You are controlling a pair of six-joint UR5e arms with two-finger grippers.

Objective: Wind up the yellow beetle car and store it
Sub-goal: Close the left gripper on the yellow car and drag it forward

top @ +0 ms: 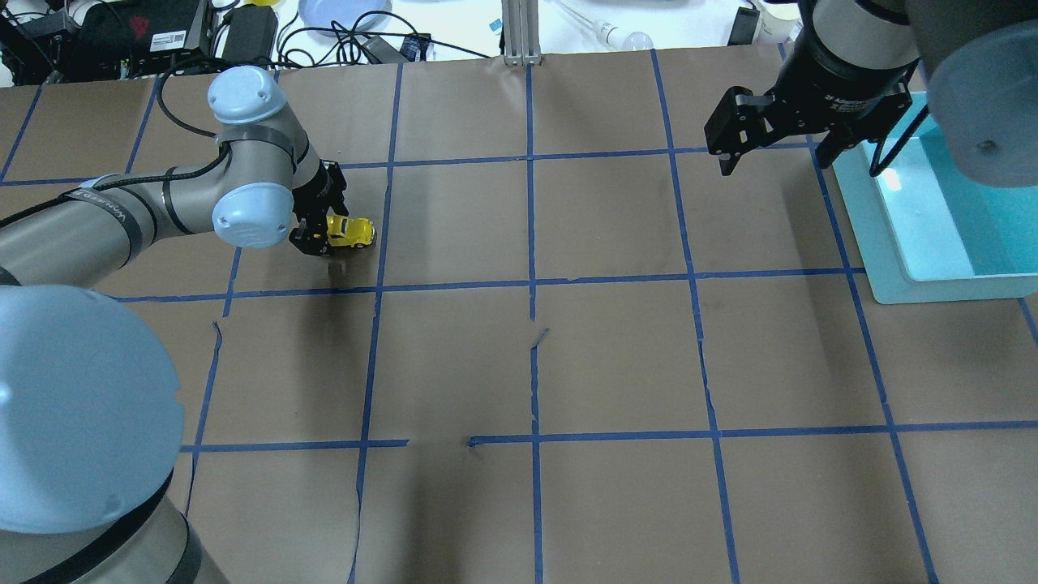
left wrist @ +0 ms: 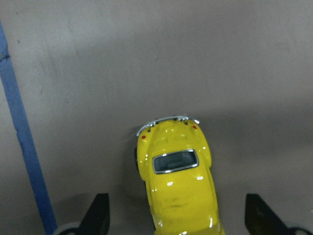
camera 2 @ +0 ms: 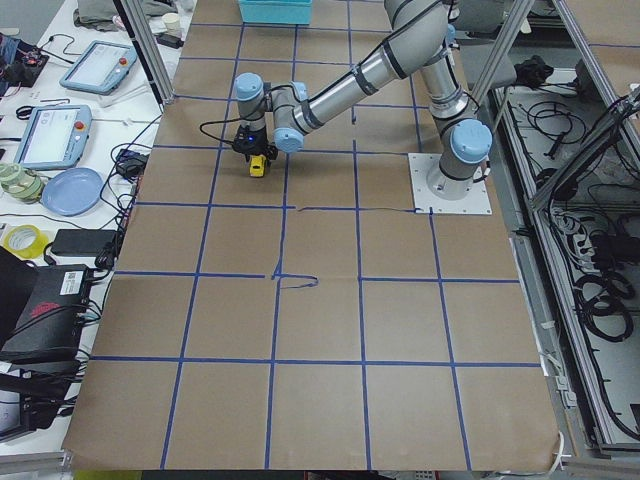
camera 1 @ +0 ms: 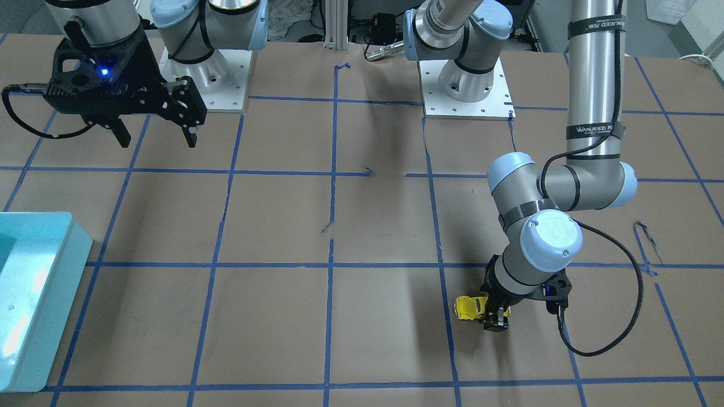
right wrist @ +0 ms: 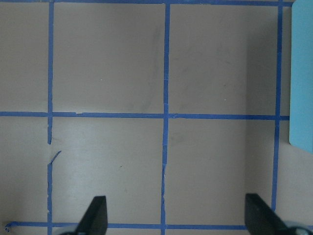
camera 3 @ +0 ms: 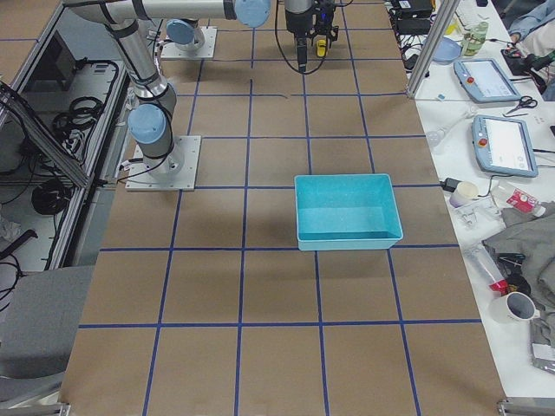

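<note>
The yellow beetle car needs to be wound up, so my left gripper should next grip the car by its body in front of the rear window [camera 1: 478, 307] [left wrist: 182, 200].
The yellow beetle car [camera 1: 469, 307] stands on the brown paper table on the robot's left side, and also shows in the overhead view [top: 353, 232]. My left gripper [camera 1: 493, 314] is low over it and open. In the left wrist view the car [left wrist: 178, 181] lies between the two fingertips [left wrist: 100, 218] with a gap on each side, its rear bumper pointing away from the wrist. My right gripper [top: 774, 161] is open and empty, held high above the table beside the bin.
A light-blue open bin [top: 892, 243] stands on the table on the robot's right, and also shows in the front view [camera 1: 51, 294]. Blue tape lines [top: 531, 284] grid the brown paper. The arm bases [camera 1: 466, 90] are bolted at the robot's side.
</note>
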